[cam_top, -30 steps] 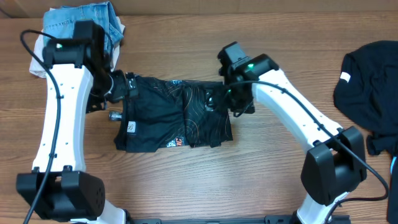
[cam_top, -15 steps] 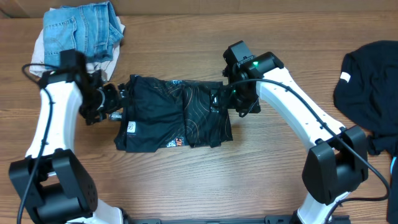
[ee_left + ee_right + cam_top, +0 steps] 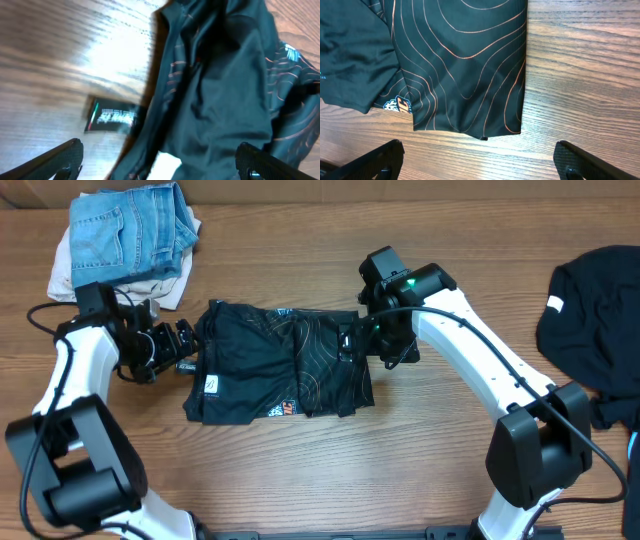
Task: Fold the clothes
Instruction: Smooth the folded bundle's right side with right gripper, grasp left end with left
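Next, my left gripper grips the black jersey [image 3: 280, 365] by its outer edge near the white label to fold the jersey's end across the rest.
The clothes, a black jersey [image 3: 280, 365] with thin orange contour lines, lie folded into a rough rectangle at the table's middle. My left gripper [image 3: 188, 345] hovers open at its left edge. In the left wrist view the jersey [image 3: 225, 85] and its white label [image 3: 165, 164] fill only the right part of the space between the fingers [image 3: 60, 157], which touch nothing. My right gripper [image 3: 372, 345] is open over the right edge. In the right wrist view the jersey's corner [image 3: 465, 65] lies just beyond the fingertips [image 3: 590, 160], with bare wood between them.
A pile of folded blue jeans [image 3: 130, 230] sits at the back left, close behind the left arm. Another black garment [image 3: 595, 320] is heaped at the right edge. A small dark tag [image 3: 112, 118] lies on the wood beside the jersey's left edge.
The left arm has dropped low, its gripper turning a little at the jersey's left edge. The right gripper shifted slightly right, then held still.
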Motion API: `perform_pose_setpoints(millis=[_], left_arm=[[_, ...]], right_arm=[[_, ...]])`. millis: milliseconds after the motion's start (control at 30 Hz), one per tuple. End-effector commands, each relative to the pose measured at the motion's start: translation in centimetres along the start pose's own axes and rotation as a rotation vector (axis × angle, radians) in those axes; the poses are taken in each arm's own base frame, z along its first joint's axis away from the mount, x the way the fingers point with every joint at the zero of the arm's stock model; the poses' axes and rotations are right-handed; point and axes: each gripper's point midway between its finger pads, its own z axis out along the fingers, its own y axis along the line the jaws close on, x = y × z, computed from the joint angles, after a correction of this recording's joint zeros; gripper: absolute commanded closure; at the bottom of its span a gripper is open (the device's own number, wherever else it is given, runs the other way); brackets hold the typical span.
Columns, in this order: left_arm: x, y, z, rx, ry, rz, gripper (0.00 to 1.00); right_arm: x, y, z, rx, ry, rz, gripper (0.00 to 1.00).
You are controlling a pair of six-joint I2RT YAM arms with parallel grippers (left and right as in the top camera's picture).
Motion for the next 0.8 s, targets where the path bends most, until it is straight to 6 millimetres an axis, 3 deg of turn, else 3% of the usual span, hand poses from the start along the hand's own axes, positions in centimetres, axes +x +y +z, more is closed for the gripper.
perform_pose_setpoints(millis=[0,500,767], left_arm=[[0.9,0.0,2.9,0.090,0.069,0.040,0.00],[4.4,0.1,8.6,0.186,0.241,0.081,0.00],[5.6,-0.4,9.5,0.186,0.290,0.118,0.00]], right_arm=[[-0.2,0.2,-0.6,0.000,-0.018,-0.015,0.00],[-0.1,0.2,-0.6,0.001,-0.015,-0.036,0.00],[-0.3,0.2,-0.6,-0.002,-0.023,-0.038,0.00]])
